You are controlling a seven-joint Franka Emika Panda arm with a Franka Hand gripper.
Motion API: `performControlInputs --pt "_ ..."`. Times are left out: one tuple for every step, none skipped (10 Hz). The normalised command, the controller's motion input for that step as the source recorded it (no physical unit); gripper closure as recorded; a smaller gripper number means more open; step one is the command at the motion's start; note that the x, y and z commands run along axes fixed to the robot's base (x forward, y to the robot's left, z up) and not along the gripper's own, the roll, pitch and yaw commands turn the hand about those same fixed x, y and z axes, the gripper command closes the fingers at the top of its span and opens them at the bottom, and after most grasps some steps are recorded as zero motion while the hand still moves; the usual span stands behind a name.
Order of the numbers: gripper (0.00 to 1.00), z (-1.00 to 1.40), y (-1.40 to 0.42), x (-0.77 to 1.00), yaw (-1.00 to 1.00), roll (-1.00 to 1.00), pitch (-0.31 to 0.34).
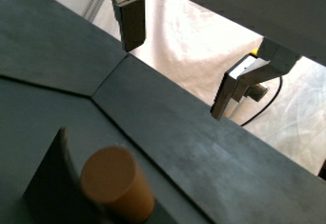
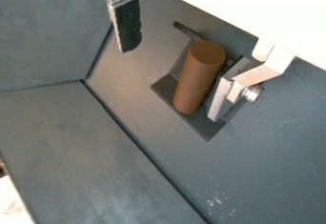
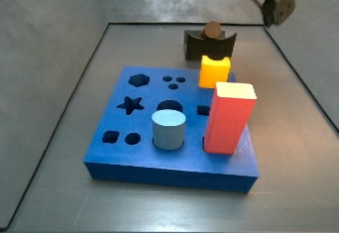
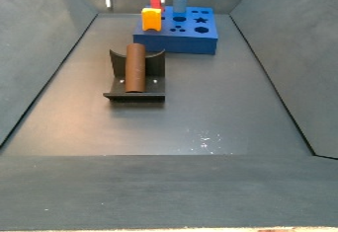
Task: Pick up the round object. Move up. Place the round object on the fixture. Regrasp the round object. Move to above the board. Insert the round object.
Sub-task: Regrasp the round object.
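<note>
My gripper is going to grab the round object next by its end exposed above the fixture, so its other end stays free to enter the board.
The reddish-brown round object (image 2: 196, 75) rests on the dark fixture (image 2: 171, 91), free of the fingers. It also shows in a side view (image 4: 132, 65) leaning on the fixture (image 4: 137, 90), and in a side view (image 3: 209, 29) at the fixture's notch (image 3: 205, 47). My gripper (image 2: 174, 61) is open and empty, raised above the fixture, with the object close to one finger (image 2: 224, 96). In a wrist view (image 1: 180, 59) the object's round end (image 1: 117, 182) is well away from the fingertips. The blue board (image 3: 138, 138) with cut-out holes lies apart from the fixture, as a side view (image 4: 199, 37) also shows.
On the board stand a light grey-blue cylinder (image 3: 169, 130), a tall red block (image 3: 232, 116) and a yellow-orange notched block (image 3: 215, 70). Grey sloping walls (image 4: 53, 68) close in the floor on both sides.
</note>
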Motion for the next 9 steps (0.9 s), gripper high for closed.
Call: performControlInputs --pt "0.00 -1.00 0.05 0.08 0.13 0.11 -0.112" --pt "0.00 -1.00 0.04 0.09 0.11 0.10 -0.133" --pt "0.00 -1.00 0.04 0.09 0.07 0.10 -0.161" --pt "0.00 -1.00 0.04 0.10 0.05 0.10 -0.157" --pt "0.00 -1.00 0.03 0.12 0.01 0.11 -0.140" --pt "0.00 -0.99 0.03 0.12 -0.01 0.11 -0.120" --pt "0.00 -0.80 0.02 0.10 -0.02 0.11 -0.103" --pt "0.00 -0.71 0.01 0.09 -0.03 0.10 -0.086" --pt "0.00 -0.52 0.01 0.08 -0.03 0.10 -0.061"
